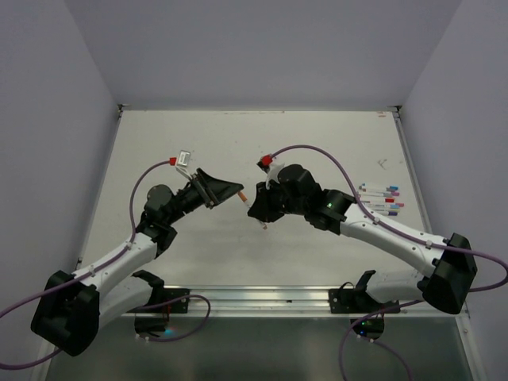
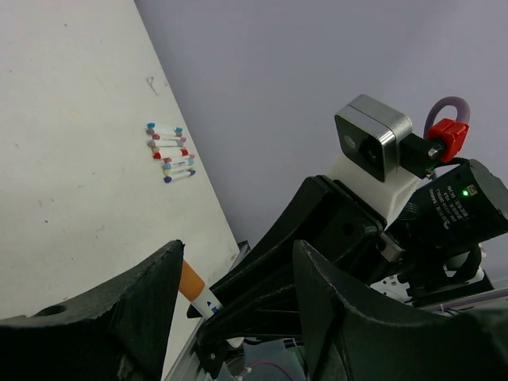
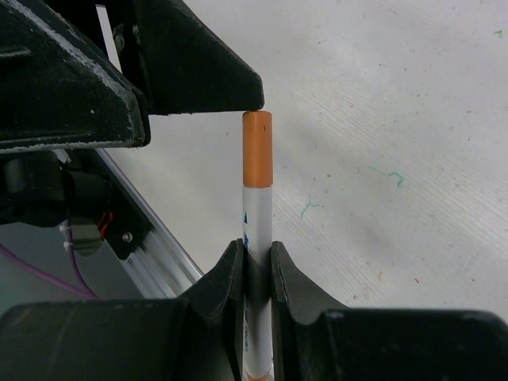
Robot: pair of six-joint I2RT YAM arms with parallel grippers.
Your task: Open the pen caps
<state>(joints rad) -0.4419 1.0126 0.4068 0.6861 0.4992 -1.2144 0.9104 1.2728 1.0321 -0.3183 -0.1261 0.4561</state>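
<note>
I need to pick up only the orange cap (image 1: 242, 193) (image 2: 191, 282) with my left gripper next, so that the pen opens. My right gripper keeps the white body of the pen.
My right gripper (image 3: 257, 244) is shut on the white body of a pen, which sticks out past the fingertips. The pen's orange cap (image 3: 257, 148) is still on its end. In the top view this cap (image 1: 242, 193) sits mid-table between the two grippers. My left gripper (image 2: 238, 258) is open. The orange cap (image 2: 191, 282) lies inside its jaws, right against the left finger (image 2: 119, 317) and well off the right one. In the right wrist view a left fingertip (image 3: 238, 91) touches the cap's end. My right gripper (image 1: 258, 208) faces my left gripper (image 1: 234, 190).
A row of several pens with coloured caps (image 1: 382, 199) lies on the table at the right, near the wall; the same pens (image 2: 169, 155) show in the left wrist view. A metal rail (image 1: 262, 300) runs along the near edge.
</note>
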